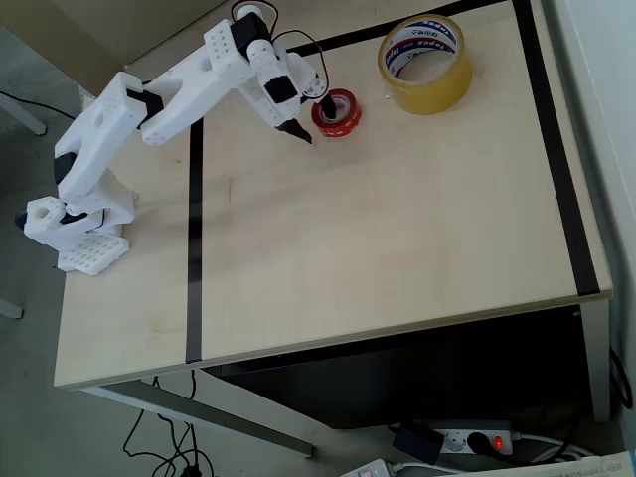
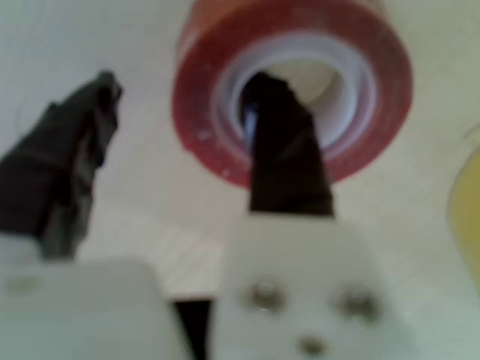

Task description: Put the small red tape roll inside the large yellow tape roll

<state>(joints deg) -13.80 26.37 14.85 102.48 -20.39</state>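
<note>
I will set the small red tape roll inside the large yellow tape roll [image 1: 425, 64]. I will grip the small roll by its ring side [image 1: 321, 122] next with my gripper.
The small red tape roll [image 1: 337, 111] lies flat on the table, left of the large yellow tape roll [image 1: 425, 64], which stands near the back edge with its printed white core facing up. My gripper [image 1: 313, 119] is open and straddles the red roll's left wall. In the wrist view one black finger [image 2: 285, 150] reaches into the hole of the red roll [image 2: 375, 82], while the other finger [image 2: 71, 157] hangs outside it with a gap to the wall. A blurred edge of the yellow roll [image 2: 469, 202] shows at the right.
The pale wooden table [image 1: 397, 238] carries black tape lines [image 1: 194, 248] along the left, back and right. The arm's white base [image 1: 79, 224] sits at the left edge. Cables and a power strip [image 1: 467, 439] lie on the floor below the front edge.
</note>
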